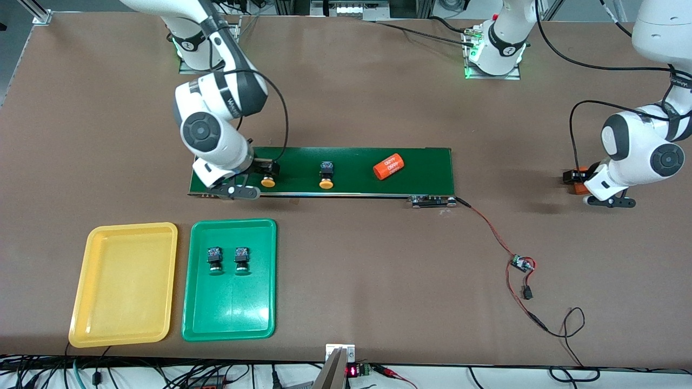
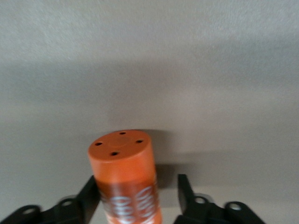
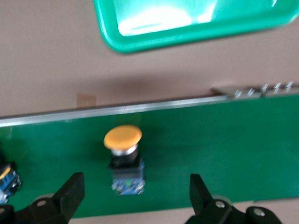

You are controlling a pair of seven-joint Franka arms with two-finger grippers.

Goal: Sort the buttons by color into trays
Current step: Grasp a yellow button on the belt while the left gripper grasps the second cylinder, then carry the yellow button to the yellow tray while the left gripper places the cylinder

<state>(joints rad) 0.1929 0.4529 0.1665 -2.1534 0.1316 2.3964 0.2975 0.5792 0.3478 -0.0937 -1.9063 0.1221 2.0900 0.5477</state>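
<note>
My right gripper picks up the button by the flat sides of its black body (image 3: pixel 127 174) next. The yellow cap is a round, sloping dome.
Two yellow-capped buttons lie on the dark-green belt (image 1: pixel 421 173): one (image 1: pixel 267 182) at the right arm's end, another (image 1: pixel 326 175) mid-belt. My right gripper (image 1: pixel 265 174) hangs low over the first, open, with the button (image 3: pixel 126 161) between its fingers (image 3: pixel 74 186), untouched. Two green buttons (image 1: pixel 215 259) (image 1: pixel 241 259) lie in the green tray (image 1: pixel 230 313). The yellow tray (image 1: pixel 124 286) beside it holds nothing. My left gripper (image 1: pixel 576 181) is off the belt, at the left arm's end of the table, its jaws open around an orange cylinder (image 2: pixel 125 172): one finger touches it, the other stands clear.
A second orange cylinder with white print (image 1: pixel 388 166) lies on the belt toward the left arm's end. A small circuit board (image 1: pixel 521 263) with red and black wires trails from the belt's motor end toward the front edge. The green tray's corner (image 3: pixel 187 23) shows in the right wrist view.
</note>
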